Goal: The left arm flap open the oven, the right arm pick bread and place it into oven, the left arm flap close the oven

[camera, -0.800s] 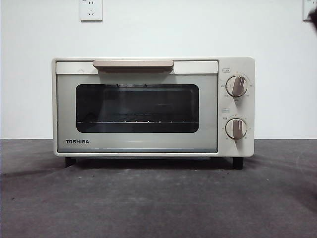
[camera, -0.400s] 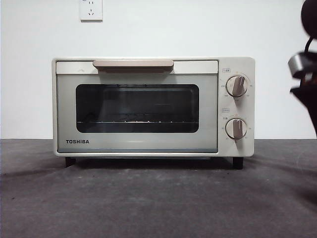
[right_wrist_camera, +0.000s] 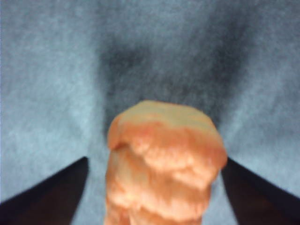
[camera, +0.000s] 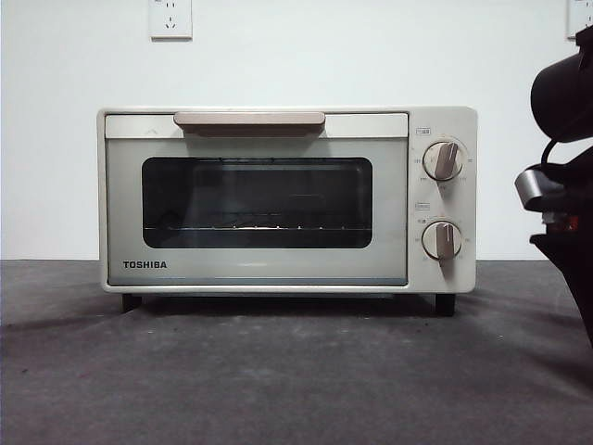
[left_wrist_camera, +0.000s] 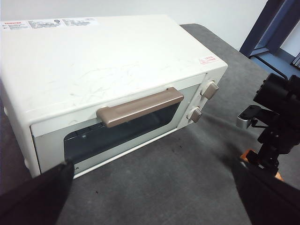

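Observation:
I should next pinch the golden-orange bread with my right gripper by its narrower body below its puffy top [right_wrist_camera: 157,192], to put it into the oven.
The cream-white TOSHIBA oven [camera: 287,199] stands on the dark table with its door shut and its beige handle [camera: 248,120] along the top. My left gripper [left_wrist_camera: 152,164] hovers open above and in front of the oven [left_wrist_camera: 108,61], holding nothing. The right arm [camera: 565,213] hangs low at the oven's right side. In the right wrist view the golden-orange bread [right_wrist_camera: 164,159] lies close up on the grey table. My right gripper [right_wrist_camera: 154,159] is open, one jaw on each side of the loaf. A sliver of bread [left_wrist_camera: 247,156] peeks out under the right arm [left_wrist_camera: 276,117].
Two beige knobs [camera: 443,160] sit on the oven's right panel, close to the right arm. A wall socket [camera: 170,17] is on the white wall behind. The table edge and a blue door frame [left_wrist_camera: 267,28] lie beyond the oven's right end.
The right arm has come down from the top right corner and further into the front view, now level with the knobs. The oven has not moved.

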